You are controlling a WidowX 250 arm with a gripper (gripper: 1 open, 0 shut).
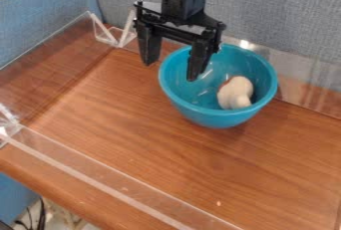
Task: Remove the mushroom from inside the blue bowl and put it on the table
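Observation:
My gripper grips the mushroom by its cap [237,87] next, to lift it out of the blue bowl and onto the table.
The blue bowl [217,90] stands on the reddish-brown wooden table [120,134], toward the back right. Inside it, on the right side, lies the cream-white mushroom [236,92]. My black gripper [176,61] hangs pointing down over the bowl's left rim, open, with nothing between its fingers. One finger [200,63] reaches into the bowl just left of the mushroom, and the other finger [151,47] is outside the bowl's left edge.
Low clear acrylic walls [54,45] border the table on the left, front and back. A blue-grey fabric partition [266,5] stands behind the table. A black cable runs down behind the arm near the back wall.

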